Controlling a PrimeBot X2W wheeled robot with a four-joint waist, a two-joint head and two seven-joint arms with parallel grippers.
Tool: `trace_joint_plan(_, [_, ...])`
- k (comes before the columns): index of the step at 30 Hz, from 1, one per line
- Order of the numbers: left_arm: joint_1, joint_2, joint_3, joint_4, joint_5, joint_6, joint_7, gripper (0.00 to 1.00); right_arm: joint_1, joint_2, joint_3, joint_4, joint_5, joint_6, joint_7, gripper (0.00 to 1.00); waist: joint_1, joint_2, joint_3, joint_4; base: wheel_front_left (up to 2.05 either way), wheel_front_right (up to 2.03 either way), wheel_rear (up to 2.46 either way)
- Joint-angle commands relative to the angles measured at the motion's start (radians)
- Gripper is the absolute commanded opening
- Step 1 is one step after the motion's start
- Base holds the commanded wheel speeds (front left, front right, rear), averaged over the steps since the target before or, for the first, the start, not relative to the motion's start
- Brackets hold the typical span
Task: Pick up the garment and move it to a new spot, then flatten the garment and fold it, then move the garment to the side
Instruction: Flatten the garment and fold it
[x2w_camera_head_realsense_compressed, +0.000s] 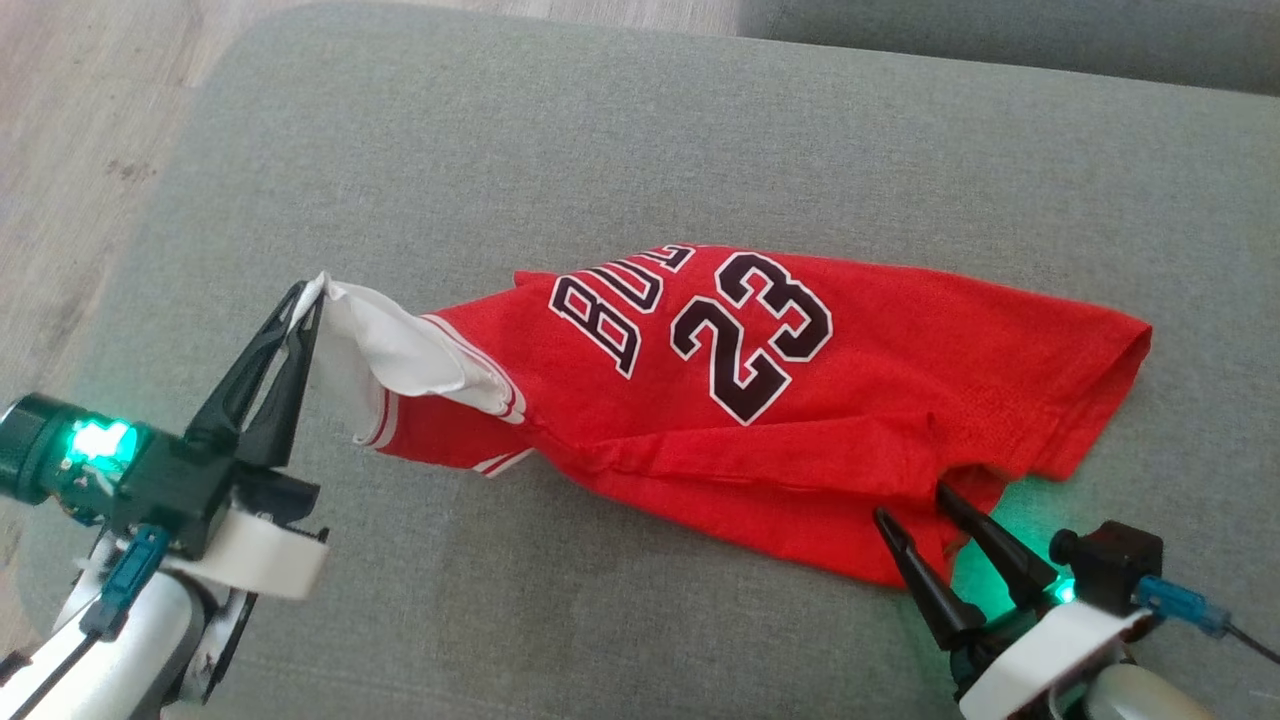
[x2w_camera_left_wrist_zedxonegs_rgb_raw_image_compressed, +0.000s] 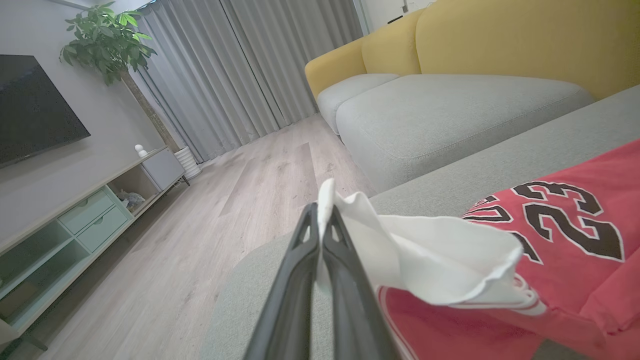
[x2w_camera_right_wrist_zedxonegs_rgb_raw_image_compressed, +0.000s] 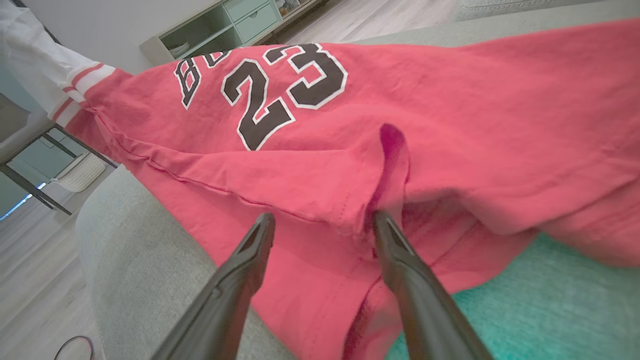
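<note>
My right gripper should next grab the garment's red hem corner (x2w_camera_head_realsense_compressed: 927, 485): it stands up in a fold between the open fingers, and the front lies slack.
The garment (x2w_camera_head_realsense_compressed: 760, 390) is a red jersey with black "23" lettering and white sleeves, lying across a grey cushion (x2w_camera_head_realsense_compressed: 600, 150). My left gripper (x2w_camera_head_realsense_compressed: 305, 300) is shut on the garment's white corner (x2w_camera_left_wrist_zedxonegs_rgb_raw_image_compressed: 400, 240), pulling it up and to the left. In the left wrist view the gripper (x2w_camera_left_wrist_zedxonegs_rgb_raw_image_compressed: 320, 210) pinches that white cloth between its fingertips. My right gripper (x2w_camera_head_realsense_compressed: 915, 505) stands open at the garment's lower right hem. In the right wrist view its fingers (x2w_camera_right_wrist_zedxonegs_rgb_raw_image_compressed: 250, 250) straddle a raised red fold (x2w_camera_right_wrist_zedxonegs_rgb_raw_image_compressed: 390, 165), the gripper (x2w_camera_right_wrist_zedxonegs_rgb_raw_image_compressed: 322, 220) not closed on it.
The grey cushion's left edge drops to a wooden floor (x2w_camera_head_realsense_compressed: 70, 150). A second grey seat with yellow backrest (x2w_camera_left_wrist_zedxonegs_rgb_raw_image_compressed: 500, 45) stands beyond. A TV cabinet (x2w_camera_left_wrist_zedxonegs_rgb_raw_image_compressed: 65, 215), a potted plant (x2w_camera_left_wrist_zedxonegs_rgb_raw_image_compressed: 107, 40) and curtains (x2w_camera_left_wrist_zedxonegs_rgb_raw_image_compressed: 240, 65) line the far wall.
</note>
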Motion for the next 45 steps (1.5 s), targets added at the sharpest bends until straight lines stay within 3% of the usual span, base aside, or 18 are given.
trace_joint_plan(1, [-0.061, 0.033, 0.048, -0.016, 0.003, -0.001, -0.009, 0.0, -0.01, -0.018, 0.012, -0.028, -0.006, 0.007, -0.004, 0.98, 0.0, 0.0, 0.0, 0.0, 0.0, 0.0, 0.0])
trace_joint_plan(4, [-0.064, 0.034, 0.047, -0.008, 0.002, -0.003, -0.011, 0.0, -0.012, -0.019, 0.025, -0.018, -0.008, 0.007, -0.004, 0.88, 0.0, 0.0, 0.0, 0.0, 0.0, 0.0, 0.0])
trace_joint_plan(6, [-0.069, 0.034, 0.046, -0.008, 0.001, -0.005, -0.011, 0.0, -0.019, -0.018, 0.03, -0.009, -0.012, 0.007, -0.004, 0.75, 0.0, 0.0, 0.001, 0.001, 0.0, 0.0, 0.0])
trace_joint_plan(7, [-0.069, 0.034, 0.046, -0.008, 0.001, -0.005, -0.011, 0.0, -0.019, -0.018, 0.03, -0.009, -0.012, 0.007, -0.004, 0.75, 0.0, 0.0, 0.001, 0.001, 0.0, 0.0, 0.0])
trace_joint_plan(8, [-0.071, 0.034, 0.046, -0.008, 0.001, -0.005, -0.01, 0.0, -0.022, -0.017, 0.03, -0.004, -0.012, 0.007, -0.004, 0.64, 0.0, 0.0, 0.002, 0.001, 0.0, 0.0, 0.0])
trace_joint_plan(10, [-0.075, 0.035, 0.045, -0.01, 0.002, -0.006, -0.009, 0.0, -0.029, -0.015, 0.031, 0.005, -0.017, 0.007, -0.004, 0.33, 0.0, 0.0, 0.002, 0.002, 0.0, 0.0, 0.0])
trace_joint_plan(11, [-0.076, 0.035, 0.044, -0.01, 0.003, -0.006, -0.008, 0.0, -0.032, -0.015, 0.032, 0.009, -0.022, 0.007, -0.004, 0.07, 0.0, 0.0, 0.002, 0.002, 0.0, 0.0, 0.0])
trace_joint_plan(12, [-0.077, 0.036, 0.044, -0.01, 0.003, -0.005, -0.008, 0.0, -0.035, -0.016, 0.031, 0.013, -0.032, 0.007, -0.004, 0.0, 0.0, 0.0, 0.001, 0.003, 0.0, 0.0, 0.0])
trace_joint_plan(17, [-0.077, 0.044, 0.044, -0.01, 0.008, -0.002, -0.014, 0.0, -0.03, -0.011, -0.011, -0.009, -0.063, 0.007, -0.004, 0.0, 0.0, 0.0, -0.019, -0.007, 0.0, 0.0, 0.0])
trace_joint_plan(21, [-0.084, 0.066, 0.062, -0.022, 0.02, 0.006, -0.039, 0.0, 0.005, -0.024, -0.115, -0.09, -0.072, 0.007, -0.004, 0.0, 0.0, 0.0, -0.064, -0.03, 0.0, 0.0, 0.0])
trace_joint_plan(24, [-0.113, 0.102, 0.084, -0.039, 0.043, 0.001, -0.064, 0.0, 0.028, -0.061, -0.231, -0.186, -0.081, 0.007, -0.004, 0.0, 0.0, 0.0, -0.106, -0.056, 0.0, 0.0, 0.0])
trace_joint_plan(28, [-0.18, 0.152, 0.11, -0.075, 0.068, -0.038, -0.093, 0.0, 0.045, -0.148, -0.385, -0.321, -0.109, 0.007, -0.004, 0.0, 0.0, 0.0, -0.17, -0.1, 0.0, 0.0, 0.0])
trace_joint_plan(36, [-0.378, 0.208, 0.16, -0.129, 0.023, -0.177, -0.072, 0.0, -0.032, -0.344, -0.585, -0.527, -0.123, 0.007, 0.095, 0.0, 0.0, 0.0, -0.235, -0.178, 0.0, 0.0, 0.0])
trace_joint_plan(37, [-0.465, 0.199, 0.17, -0.13, 0.012, -0.214, -0.061, 0.0, -0.091, -0.389, -0.612, -0.542, -0.126, 0.007, 0.138, 0.0, 0.0, 0.0, -0.235, -0.191, 0.0, 0.0, 0.0])
trace_joint_plan(40, [-0.616, 0.168, 0.158, -0.08, 0.012, -0.287, -0.034, 0.0, -0.215, -0.44, -0.602, -0.514, -0.109, 0.007, 0.184, 0.0, 0.0, 0.0, -0.222, -0.208, 0.0, 0.0, 0.0])
trace_joint_plan(45, [-0.861, 0.045, 0.114, 0.117, 0.002, -0.36, -0.006, 0.0, -0.472, -0.46, -0.462, -0.378, -0.08, 0.007, 0.229, 0.0, 0.0, 0.0, -0.161, -0.229, 0.0, 0.0, 0.0])
